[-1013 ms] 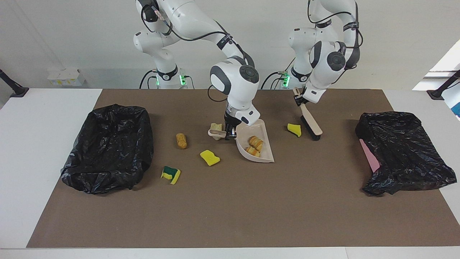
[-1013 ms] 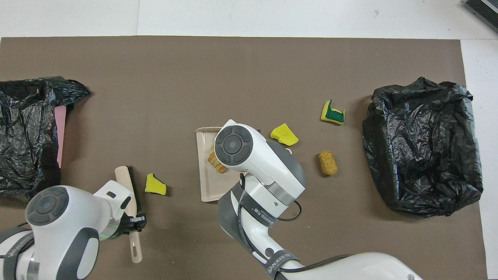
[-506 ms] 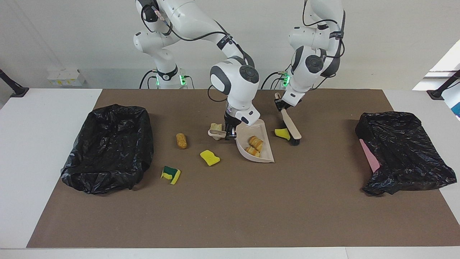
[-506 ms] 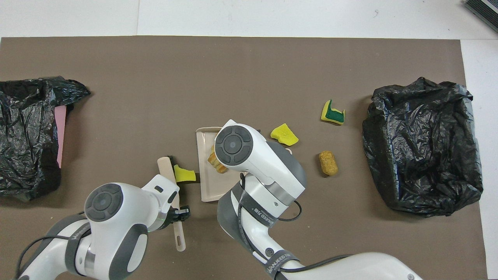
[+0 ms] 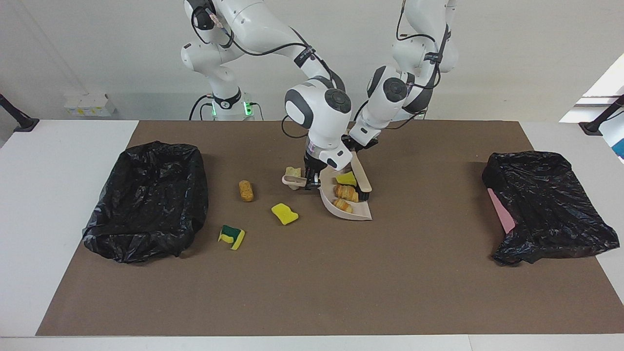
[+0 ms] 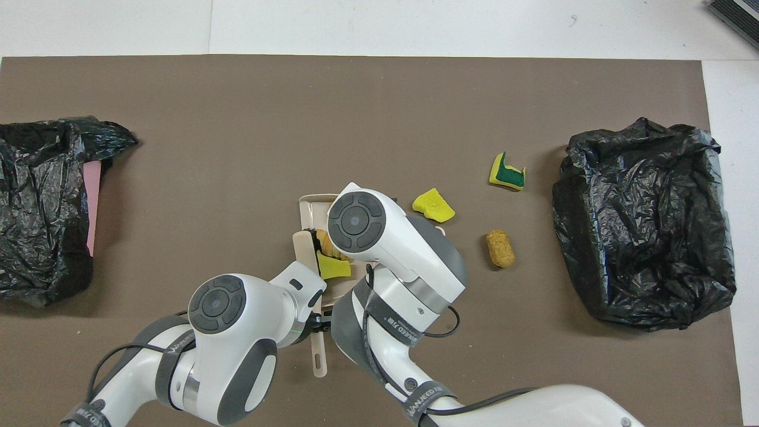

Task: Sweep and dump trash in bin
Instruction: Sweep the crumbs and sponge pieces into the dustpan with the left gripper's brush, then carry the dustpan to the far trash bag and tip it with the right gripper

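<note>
My left gripper needs to keep holding the brush and move about 9 cm back toward my base and about 2 cm up before it lets go over open mat: the brush head (image 6: 305, 250) stands at the dustpan's edge against the yellow sponge piece (image 6: 332, 265).
My right gripper (image 5: 312, 179) is shut on the handle of the beige dustpan (image 5: 360, 212), which rests on the mat. In the pan lie two golden croissant pieces (image 5: 345, 192) and a yellow sponge piece (image 5: 347, 178), which also shows in the overhead view (image 6: 332, 267). My left gripper (image 5: 352, 144) is shut on the brush (image 5: 363, 181), whose bristles stand at the pan's open edge against the sponge. Loose trash lies toward the right arm's end: a tan lump (image 5: 293, 171) by the pan's handle, a brown bread piece (image 5: 246, 190), a yellow sponge (image 5: 284, 213) and a yellow-green sponge (image 5: 232, 236).
A black-bagged bin (image 5: 146, 200) stands at the right arm's end of the brown mat. Another one (image 5: 546, 204), with a pink edge (image 5: 501, 210) showing, stands at the left arm's end. The mat's edge farthest from the robots (image 5: 312, 292) is bare.
My left gripper has swept the brush toward the dustpan. It has pushed the yellow sponge piece across the mat into the pan. The right arm and the pan have not moved.
</note>
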Controlling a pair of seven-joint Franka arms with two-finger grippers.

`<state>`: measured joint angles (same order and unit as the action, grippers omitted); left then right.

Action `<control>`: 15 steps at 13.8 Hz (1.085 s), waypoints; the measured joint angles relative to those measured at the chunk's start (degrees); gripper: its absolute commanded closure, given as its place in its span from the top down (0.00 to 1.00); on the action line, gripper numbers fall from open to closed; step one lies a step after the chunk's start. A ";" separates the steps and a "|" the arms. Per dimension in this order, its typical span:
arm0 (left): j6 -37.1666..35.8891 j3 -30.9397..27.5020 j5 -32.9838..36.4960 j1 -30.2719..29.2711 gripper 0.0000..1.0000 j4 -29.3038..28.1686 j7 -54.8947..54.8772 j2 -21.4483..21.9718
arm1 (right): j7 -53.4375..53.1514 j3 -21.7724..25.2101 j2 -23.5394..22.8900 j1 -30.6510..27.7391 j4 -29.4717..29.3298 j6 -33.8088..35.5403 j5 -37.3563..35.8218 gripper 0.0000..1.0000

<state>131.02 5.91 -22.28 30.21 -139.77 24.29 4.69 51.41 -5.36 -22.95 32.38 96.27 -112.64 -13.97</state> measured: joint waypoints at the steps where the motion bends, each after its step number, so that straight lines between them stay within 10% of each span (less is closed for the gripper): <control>1: 0.00 -0.33 0.04 -0.49 0.00 0.01 -0.41 0.00 | 0.00 0.01 0.00 -0.02 0.01 -0.21 0.00 0.00; 15: -6.25 0.24 9.98 -1.32 0.00 -0.57 7.79 2.13 | 9.45 0.00 8.11 -10.20 1.26 -0.72 2.40 0.00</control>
<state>124.78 6.15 -12.30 28.90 -140.35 32.09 6.82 60.87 -5.36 -14.84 22.19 97.53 -113.36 -11.57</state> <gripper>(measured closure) 0.731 0.692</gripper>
